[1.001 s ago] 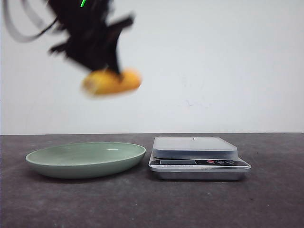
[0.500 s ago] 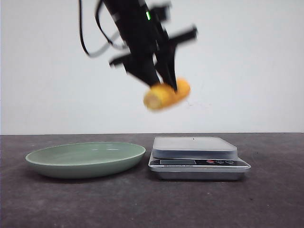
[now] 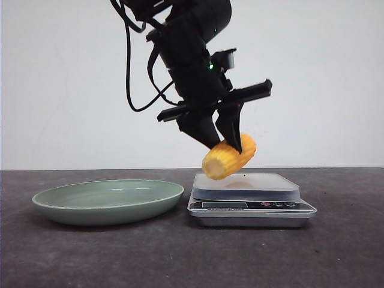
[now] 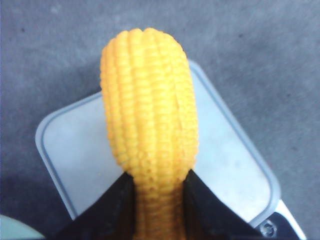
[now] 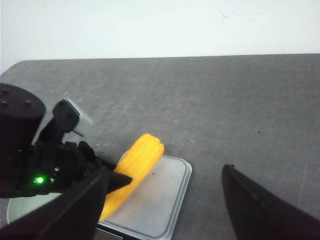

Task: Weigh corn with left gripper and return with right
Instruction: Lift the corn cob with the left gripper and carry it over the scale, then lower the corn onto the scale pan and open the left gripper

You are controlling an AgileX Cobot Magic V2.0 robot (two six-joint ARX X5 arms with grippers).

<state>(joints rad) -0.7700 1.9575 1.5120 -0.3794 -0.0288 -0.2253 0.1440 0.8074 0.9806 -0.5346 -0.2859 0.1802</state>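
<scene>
My left gripper releases the cob next, since the cob's lower end is over the grey platform of the scale.
My left gripper is shut on the corn, a stubby yellow-orange cob with a pale cut end. It holds the cob tilted, just above the left part of the scale's grey platform. In the left wrist view the corn sticks out between the two black fingers over the scale platform. In the right wrist view the corn hangs over the scale. My right gripper is open and empty, away from the corn. It does not show in the front view.
A green plate lies left of the scale on the dark table. The scale's display and buttons face the front. A white wall stands behind the table.
My left gripper has carried the corn from above the plate to the right and down, to just over the scale's platform.
</scene>
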